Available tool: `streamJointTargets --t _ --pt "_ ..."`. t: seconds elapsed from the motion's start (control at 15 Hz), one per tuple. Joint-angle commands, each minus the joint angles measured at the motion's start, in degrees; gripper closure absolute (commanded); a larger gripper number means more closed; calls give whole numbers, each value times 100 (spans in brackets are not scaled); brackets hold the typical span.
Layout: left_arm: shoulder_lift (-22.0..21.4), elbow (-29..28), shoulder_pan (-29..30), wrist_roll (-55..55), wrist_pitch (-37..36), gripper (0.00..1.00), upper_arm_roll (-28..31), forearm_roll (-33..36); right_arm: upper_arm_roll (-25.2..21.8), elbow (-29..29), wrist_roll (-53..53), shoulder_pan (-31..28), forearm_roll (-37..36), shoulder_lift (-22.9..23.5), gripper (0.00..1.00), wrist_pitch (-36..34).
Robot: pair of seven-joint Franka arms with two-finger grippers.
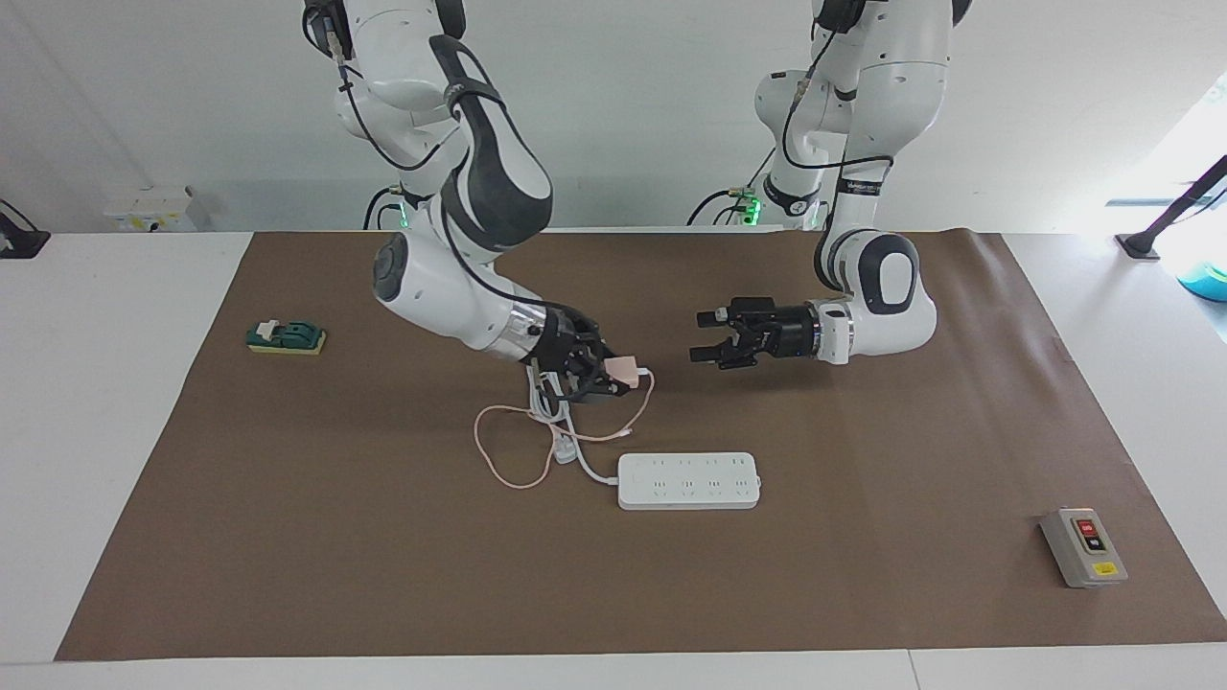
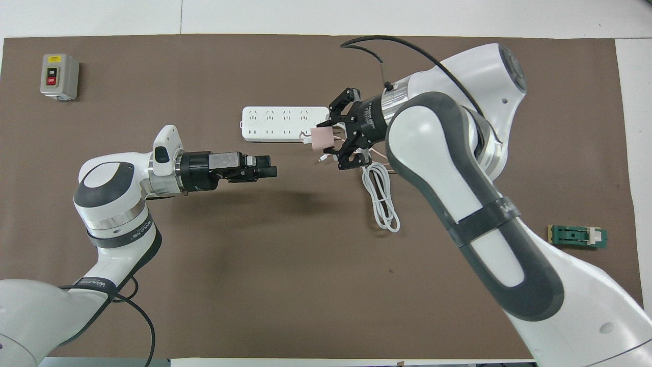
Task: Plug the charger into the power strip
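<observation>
The charger's opposite end is already covered by my right gripper's fingers, so my left gripper needs to grab the charger next by its exposed cable end.
My right gripper [image 1: 610, 372] is shut on the charger [image 1: 623, 366], a small pale-pink cube, and holds it in the air over the brown mat by the power strip's cord end. The charger's thin pink cable [image 1: 508, 460] hangs down and loops on the mat. The white power strip [image 1: 688, 480] lies flat mid-table with its sockets up. In the overhead view the charger [image 2: 322, 137] and right gripper [image 2: 337, 136] overlap the end of the power strip [image 2: 277, 124]. My left gripper [image 1: 702, 336] is open and empty, held level over the mat; it also shows in the overhead view [image 2: 270, 171].
The strip's thick white cord [image 2: 382, 204] lies coiled on the mat under my right wrist. A grey box with red and black buttons [image 1: 1083, 546] stands toward the left arm's end. A green block on a yellow pad [image 1: 286, 336] lies toward the right arm's end.
</observation>
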Motion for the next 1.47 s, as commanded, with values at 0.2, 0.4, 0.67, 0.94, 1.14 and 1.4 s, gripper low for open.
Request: streamJointTargets --t 0.2,0.4,0.67,0.94,1.14,1.4 --pt "163 85 47 113 -106 0 -11 -85 -24 2 325 582 114 48 100 521" --pt "172 94 47 122 -106 0 -11 -102 -24 2 387 610 114 66 100 610" --pt "216 156 39 122 -106 0 -11 -111 -24 11 387 583 122 66 100 619" --pt "216 182 30 113 -106 0 -11 -129 -24 11 387 566 122 66 100 610" --pt "251 313 4 113 -97 0 -11 -199 -24 2 439 522 280 66 100 566" --pt "488 621 4 113 -123 0 -20 -217 -32 2 457 557 298 101 100 601"
